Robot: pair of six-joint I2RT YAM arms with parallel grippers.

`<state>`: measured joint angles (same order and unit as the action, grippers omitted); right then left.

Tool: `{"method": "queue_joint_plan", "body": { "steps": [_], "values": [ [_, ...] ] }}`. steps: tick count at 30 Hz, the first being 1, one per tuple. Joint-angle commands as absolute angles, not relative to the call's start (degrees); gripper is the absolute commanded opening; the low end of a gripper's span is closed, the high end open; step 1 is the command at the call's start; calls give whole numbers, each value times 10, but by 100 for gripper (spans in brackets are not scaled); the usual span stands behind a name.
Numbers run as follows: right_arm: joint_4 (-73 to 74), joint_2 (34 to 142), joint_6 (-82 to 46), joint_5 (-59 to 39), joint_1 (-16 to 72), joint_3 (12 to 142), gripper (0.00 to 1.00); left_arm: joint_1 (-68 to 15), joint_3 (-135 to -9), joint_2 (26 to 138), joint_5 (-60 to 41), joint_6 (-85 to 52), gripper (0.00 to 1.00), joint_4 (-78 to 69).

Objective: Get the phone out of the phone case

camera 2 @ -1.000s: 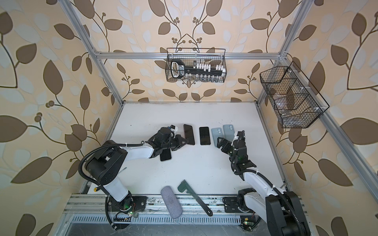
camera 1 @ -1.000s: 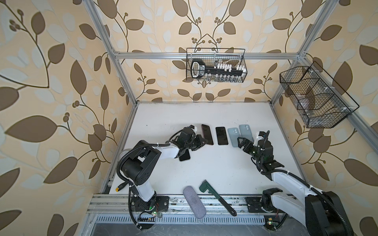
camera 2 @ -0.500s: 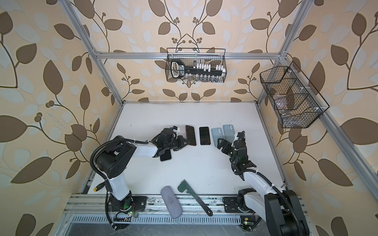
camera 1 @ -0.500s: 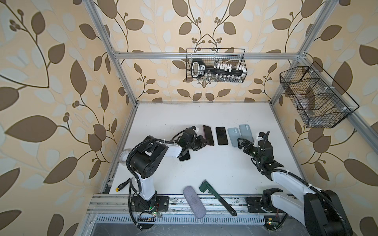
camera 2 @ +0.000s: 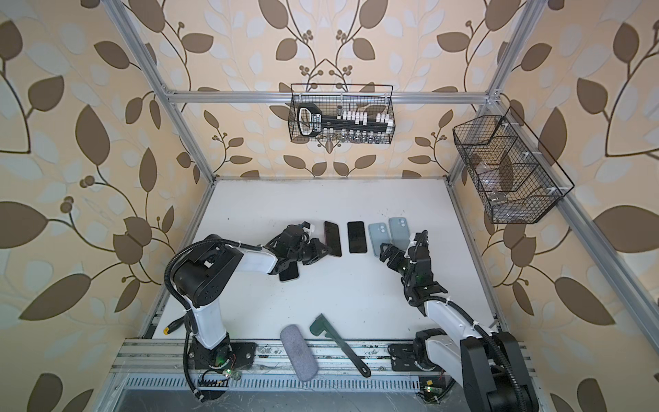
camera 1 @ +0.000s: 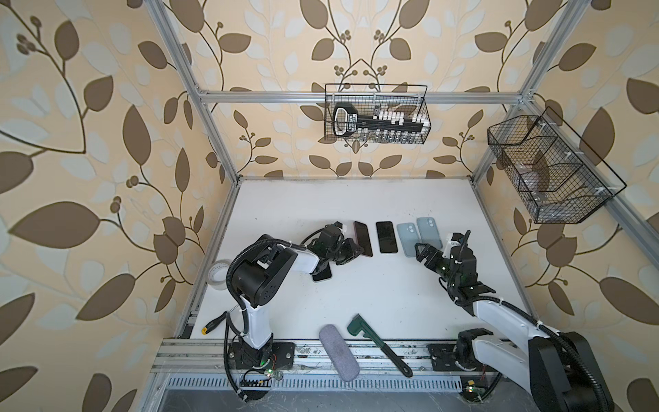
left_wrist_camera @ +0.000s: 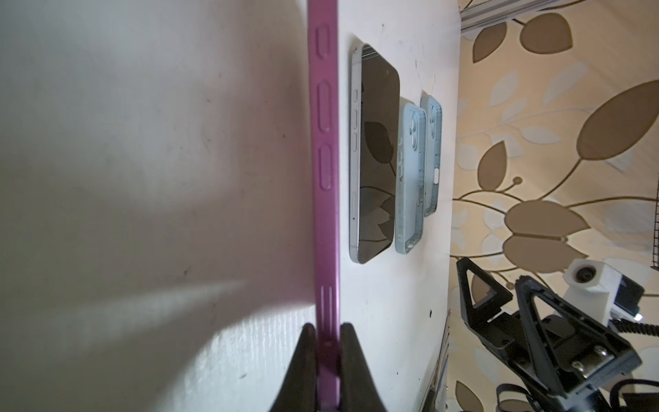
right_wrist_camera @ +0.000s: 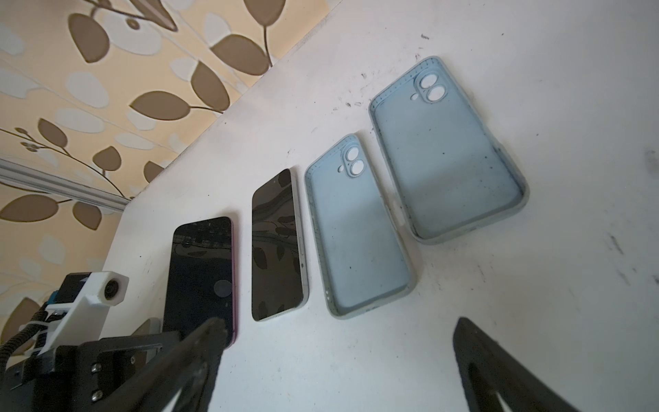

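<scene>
The left gripper should open: the purple-edged phone's lower side (camera 1: pixel 368 237) touches the tabletop beside the silver phone, so the phone would settle flat if the gripper opened now.
A dark-screened phone with a purple edge (camera 1: pixel 362 233) (right_wrist_camera: pixel 199 264) stands leftmost in a row on the white table (camera 1: pixel 356 296). My left gripper (camera 1: pixel 356 249) (left_wrist_camera: pixel 327 326) is shut on its near end, and the purple edge (left_wrist_camera: pixel 324 142) runs straight away between the fingers. To its right lie a bare silver phone (camera 1: pixel 386 236) (right_wrist_camera: pixel 276 246) and two empty pale blue phone cases (right_wrist_camera: pixel 356 235) (right_wrist_camera: pixel 449 157). My right gripper (camera 1: pixel 422 251) (right_wrist_camera: pixel 338 328) hovers open just in front of the cases, holding nothing. Another phone (camera 1: pixel 322 275) lies partly hidden under the left arm.
A tape roll (camera 1: pixel 217 273) sits at the table's left edge, with a screwdriver (camera 1: pixel 214 323) near the front left corner. A grey pouch (camera 1: pixel 338 353) and a green tool (camera 1: pixel 378 344) lie on the front rail. Wire baskets hang on the back wall (camera 1: pixel 376 119) and right wall (camera 1: pixel 549 171).
The left arm's elbow has swung to the right while its gripper stays at the purple-edged phone's near end. The right arm has hardly moved.
</scene>
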<state>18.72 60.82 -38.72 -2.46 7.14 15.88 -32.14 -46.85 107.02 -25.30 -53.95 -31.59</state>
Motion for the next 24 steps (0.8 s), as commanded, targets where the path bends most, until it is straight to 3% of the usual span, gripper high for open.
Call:
{"method": "queue_joint_plan", "body": {
  "steps": [1,7,24],
  "values": [
    [195,605,-386,-32,69,146,100,-316,-482,1067,-251,-521,16,-357],
    [198,604,-388,-33,68,144,100,-316,-469,1065,-230,-500,31,-347],
    [176,600,-383,-42,68,158,100,-316,-459,1061,-201,-482,40,-318]
  ]
}}
